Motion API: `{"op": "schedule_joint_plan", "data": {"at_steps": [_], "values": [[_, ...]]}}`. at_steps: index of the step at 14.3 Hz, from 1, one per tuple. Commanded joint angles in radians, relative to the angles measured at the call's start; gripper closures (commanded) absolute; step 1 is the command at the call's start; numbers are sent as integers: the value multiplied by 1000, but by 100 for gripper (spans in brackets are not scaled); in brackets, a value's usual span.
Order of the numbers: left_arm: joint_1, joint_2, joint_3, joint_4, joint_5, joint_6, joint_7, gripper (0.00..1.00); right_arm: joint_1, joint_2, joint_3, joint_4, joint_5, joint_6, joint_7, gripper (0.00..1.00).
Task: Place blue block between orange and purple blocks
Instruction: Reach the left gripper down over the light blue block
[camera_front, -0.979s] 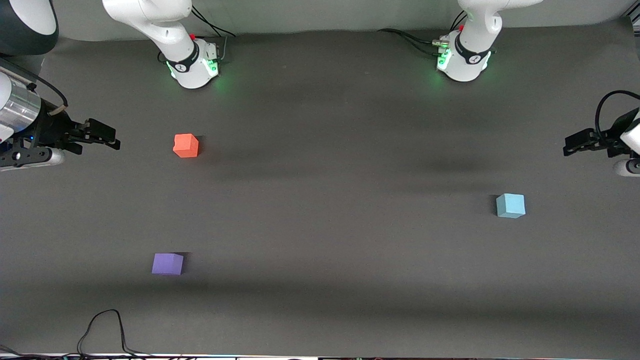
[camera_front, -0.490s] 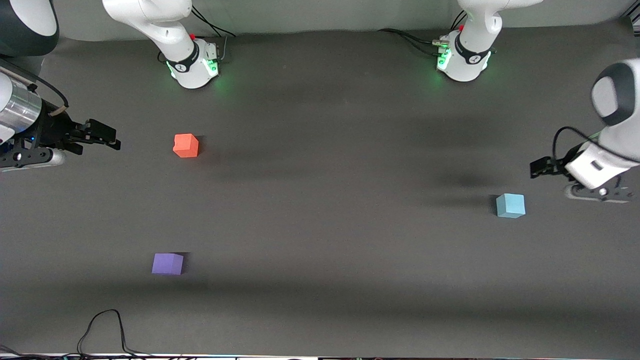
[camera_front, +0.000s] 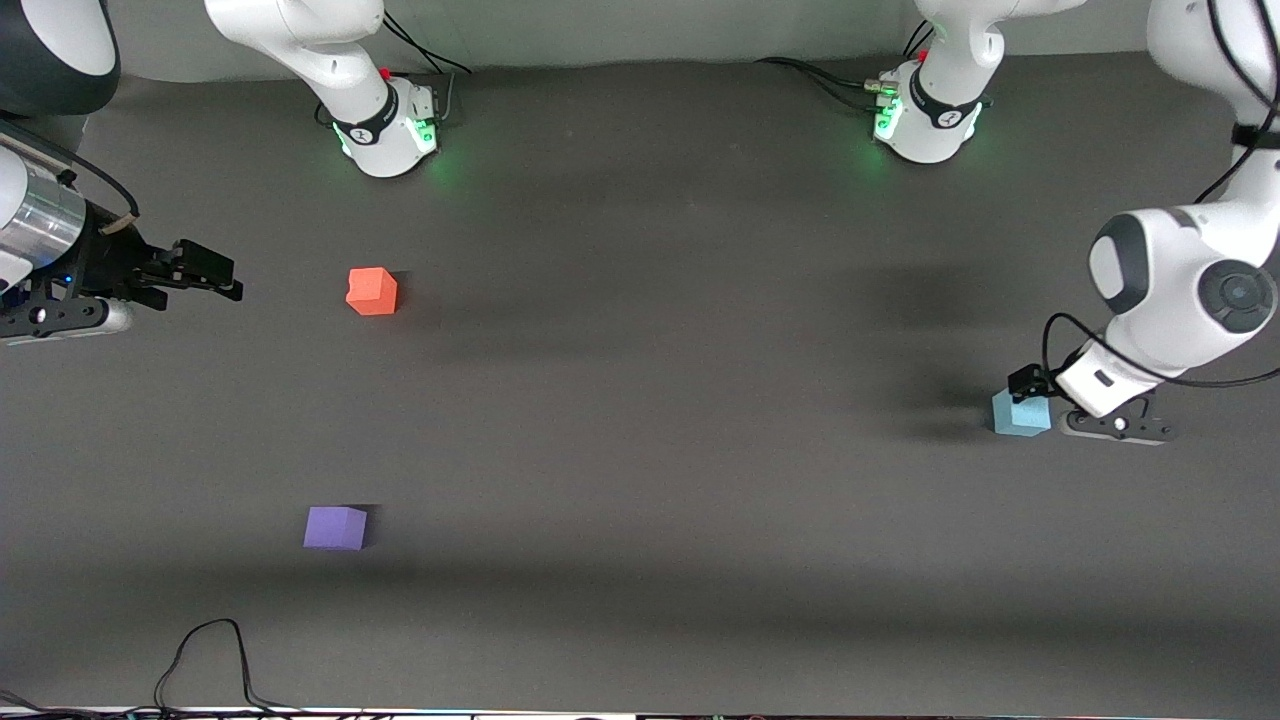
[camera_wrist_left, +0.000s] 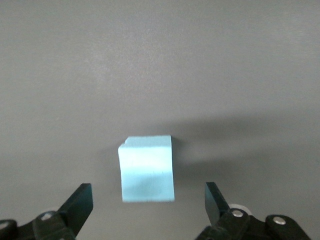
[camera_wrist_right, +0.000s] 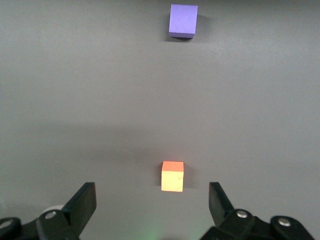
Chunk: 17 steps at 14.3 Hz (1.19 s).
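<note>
My left gripper should grab the blue block by its body (camera_front: 1020, 414) (camera_wrist_left: 146, 169) next, and then put it between the orange and purple blocks.
The light blue block (camera_front: 1018, 415) sits on the dark mat toward the left arm's end of the table. My left gripper (camera_front: 1030, 392) hangs low over it, open. In the left wrist view the blue block (camera_wrist_left: 147, 169) lies just ahead of the spread fingertips (camera_wrist_left: 80, 204), untouched, and the left gripper (camera_wrist_left: 148, 204) holds nothing. The orange block (camera_front: 372, 291) and the purple block (camera_front: 335, 528) lie toward the right arm's end, the purple one nearer the front camera. My right gripper (camera_front: 205, 270) waits open beside the orange block (camera_wrist_right: 172, 176), with the purple block (camera_wrist_right: 183, 20) also in its wrist view.
The two arm bases (camera_front: 385, 125) (camera_front: 925, 120) stand along the table's back edge. A black cable (camera_front: 205, 655) loops on the mat near the front edge, nearer the front camera than the purple block.
The left arm has swung in from the table's end and brought its open gripper down to the blue block. The right arm and all three blocks have stayed put.
</note>
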<state>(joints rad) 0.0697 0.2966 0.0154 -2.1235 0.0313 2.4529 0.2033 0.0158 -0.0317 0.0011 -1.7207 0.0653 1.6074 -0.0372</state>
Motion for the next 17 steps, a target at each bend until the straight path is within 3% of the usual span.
{"op": "schedule_joint_plan", "data": {"at_steps": [1, 8, 10, 11, 12, 15, 17], "values": [[-5, 47, 6, -36, 13, 110, 21, 0, 13, 3, -9, 10, -18, -12, -20, 0], [2, 131, 9, -59, 13, 218, 56, 3, 15, 3, -9, 10, -18, -11, -20, 0], [4, 131, 9, -59, 12, 216, 56, 48, 13, 3, -9, 10, -18, -12, -20, 0], [2, 133, 9, -58, 12, 216, 54, 62, 13, 3, -9, 10, -18, -12, -20, 0], [4, 131, 9, -56, 12, 213, 54, 69, 13, 3, -9, 10, -18, -12, -20, 0], [2, 122, 11, -36, 12, 196, 53, 70, 15, -2, -9, 10, -18, -12, -18, 0], [2, 75, 15, 28, 12, 55, 48, 70, 13, -2, -9, 10, -16, -12, -18, 0]]}}
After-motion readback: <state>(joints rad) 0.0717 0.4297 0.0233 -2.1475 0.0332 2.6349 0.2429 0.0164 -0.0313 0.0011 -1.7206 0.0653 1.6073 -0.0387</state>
